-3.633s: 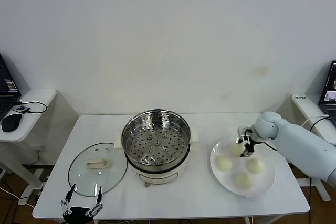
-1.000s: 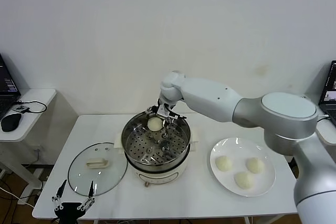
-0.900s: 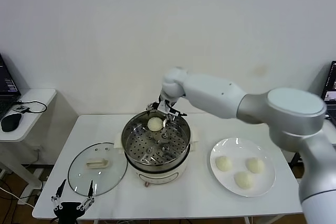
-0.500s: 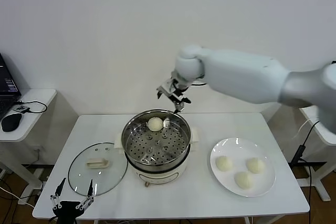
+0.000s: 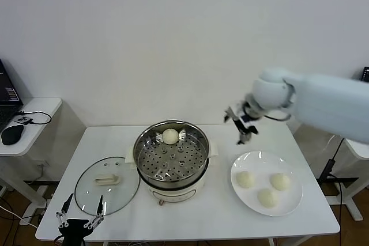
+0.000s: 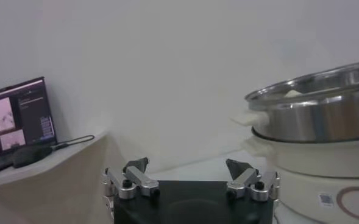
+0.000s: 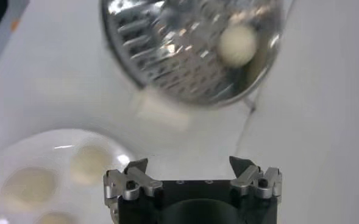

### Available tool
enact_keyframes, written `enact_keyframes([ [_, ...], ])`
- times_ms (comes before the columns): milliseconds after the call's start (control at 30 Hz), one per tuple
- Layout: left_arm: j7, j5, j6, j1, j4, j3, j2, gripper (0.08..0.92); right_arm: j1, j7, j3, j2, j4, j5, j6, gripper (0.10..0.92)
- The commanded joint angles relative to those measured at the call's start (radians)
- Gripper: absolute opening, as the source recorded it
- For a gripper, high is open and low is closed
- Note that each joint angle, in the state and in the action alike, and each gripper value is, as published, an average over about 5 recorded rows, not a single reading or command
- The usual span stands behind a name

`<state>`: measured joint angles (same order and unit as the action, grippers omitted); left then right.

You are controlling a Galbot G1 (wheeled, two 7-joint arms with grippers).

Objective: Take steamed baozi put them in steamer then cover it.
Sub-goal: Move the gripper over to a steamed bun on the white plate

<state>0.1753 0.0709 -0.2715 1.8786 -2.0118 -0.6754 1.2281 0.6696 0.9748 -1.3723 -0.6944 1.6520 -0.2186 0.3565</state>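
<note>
Next, my right gripper grabs the plate's baozi closest to the steamer (image 5: 171, 159) (image 7: 185, 55), by its rounded sides, to fill the steamer.
The steel steamer (image 5: 171, 159) stands mid-table with one baozi (image 5: 170, 136) on its perforated tray at the back; both also show in the right wrist view, the steamer (image 7: 185, 55) and the baozi (image 7: 237, 44). Three baozi (image 5: 246, 179) (image 5: 280, 181) (image 5: 267, 197) lie on the white plate (image 5: 294, 203) at the right. The glass cover (image 5: 107, 185) lies flat on the table left of the steamer. My right gripper (image 5: 242, 124) is open and empty, in the air between steamer and plate. My left gripper (image 5: 79, 218) is open and empty at the table's front left edge.
A side desk (image 5: 23, 133) with a mouse (image 5: 11, 134) and a laptop stands at the far left. In the left wrist view the steamer's wall (image 6: 313, 122) rises close by. Another laptop (image 5: 364, 73) shows at the far right edge.
My right gripper let go of a baozi in the steamer, rose, and has swung right to above the gap between steamer and plate. The left gripper stayed put.
</note>
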Motion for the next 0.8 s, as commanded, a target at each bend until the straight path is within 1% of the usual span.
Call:
enact_keyframes([
  [33, -0.001, -0.001, -0.001, 0.002, 0.004, -0.002, 0.0, 0.823, -0.376, 0.01, 0.21, 0.276, 0.098, 0.134, 0.035, 0.823],
  [300, -0.002, -0.006, 0.001, 0.012, -0.005, -0.01, 0.014, 0.823, -0.637, 0.034, 0.402, 0.273, 0.017, 0.271, -0.065, 0.823],
  [500, 0.0, -0.009, -0.002, 0.022, -0.009, -0.017, 0.023, 0.823, -0.717, 0.022, 0.456, 0.226, -0.046, 0.305, -0.075, 0.823],
  [800, 0.002, -0.007, -0.004, 0.024, -0.008, -0.033, 0.03, 0.823, -0.727, -0.007, 0.458, 0.11, -0.14, 0.317, -0.074, 0.823],
])
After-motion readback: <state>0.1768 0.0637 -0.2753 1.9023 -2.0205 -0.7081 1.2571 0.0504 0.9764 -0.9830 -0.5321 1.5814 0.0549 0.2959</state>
